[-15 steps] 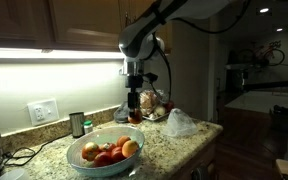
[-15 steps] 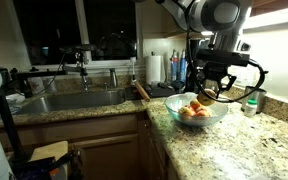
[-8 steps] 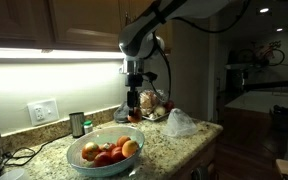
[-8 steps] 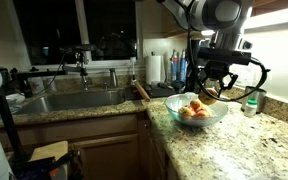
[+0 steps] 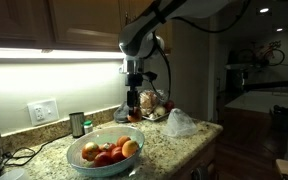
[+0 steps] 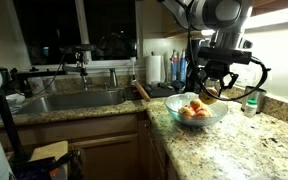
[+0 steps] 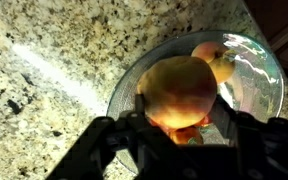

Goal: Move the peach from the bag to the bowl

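Observation:
My gripper needs to let go of the peach [image 7: 179,85] now. The bowl's rim goes all around it in my gripper's fingers in the wrist view, over the fruits below.
My gripper [image 7: 181,106] is shut on a yellow-orange peach [image 7: 179,85] and hangs above the pale blue-green bowl [image 7: 120,84]. The peach fills the space between the two dark fingers [image 7: 141,102]. Another fruit [image 7: 208,52] lies in the bowl below. In both exterior views the gripper [image 5: 134,103] [image 6: 212,93] hovers over the far side of the bowl [image 5: 73,153] [image 6: 188,122], which holds several fruits. The whitish see-through bag [image 5: 181,123] lies crumpled on the counter beside the bowl.
A small dark cup [image 5: 77,124] and a wall socket [image 5: 42,111] stand behind the bowl. The steel sink [image 6: 69,100], a paper towel roll [image 6: 156,68] and bottles are along the counter. Upper cabinets hang above. The granite counter [image 7: 44,90] ends close to the bowl.

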{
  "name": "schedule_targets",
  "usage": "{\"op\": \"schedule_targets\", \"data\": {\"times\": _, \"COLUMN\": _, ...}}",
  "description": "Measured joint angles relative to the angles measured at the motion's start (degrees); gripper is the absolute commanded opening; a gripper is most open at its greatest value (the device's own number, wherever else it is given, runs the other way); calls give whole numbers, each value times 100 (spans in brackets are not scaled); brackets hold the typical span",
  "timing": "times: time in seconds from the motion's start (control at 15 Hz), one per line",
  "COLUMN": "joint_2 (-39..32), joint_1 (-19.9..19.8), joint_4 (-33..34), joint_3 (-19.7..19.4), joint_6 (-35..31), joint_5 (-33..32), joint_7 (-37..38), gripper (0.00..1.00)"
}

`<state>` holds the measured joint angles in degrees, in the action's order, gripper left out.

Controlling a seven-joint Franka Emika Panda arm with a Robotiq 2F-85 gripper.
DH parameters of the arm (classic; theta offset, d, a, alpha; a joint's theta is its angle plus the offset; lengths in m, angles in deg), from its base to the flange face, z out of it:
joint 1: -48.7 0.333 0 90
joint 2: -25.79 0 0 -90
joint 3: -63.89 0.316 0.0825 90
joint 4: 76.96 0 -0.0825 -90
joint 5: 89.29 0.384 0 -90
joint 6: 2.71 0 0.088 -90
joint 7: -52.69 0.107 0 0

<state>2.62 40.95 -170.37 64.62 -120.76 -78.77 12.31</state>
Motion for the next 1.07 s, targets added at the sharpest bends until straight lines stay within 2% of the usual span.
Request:
{"op": "schedule_targets", "data": {"times": 0.73, "joint_2": 0, "joint_1": 0, "joint_4": 14, "joint_3": 0, "joint_6": 0, "joint_5": -3, "joint_7": 0, "gripper": 41}}
{"op": "schedule_targets", "data": {"times": 0.8, "joint_2": 0, "joint_1": 0, "joint_4": 14, "joint_3": 0, "joint_6": 0, "joint_5": -4, "joint_7": 0, "gripper": 91}}
{"op": "schedule_targets", "data": {"times": 1.0, "joint_2": 0, "joint_1": 0, "joint_4": 19, "joint_3": 0, "joint_6": 0, "joint_5": -6, "joint_7": 0, "gripper": 100}}
{"op": "schedule_targets", "data": {"times": 1.07, "joint_2": 0, "joint_1": 0, "joint_4": 28, "joint_3": -1, "joint_6": 0, "joint_5": -7, "joint_7": 1, "gripper": 100}}
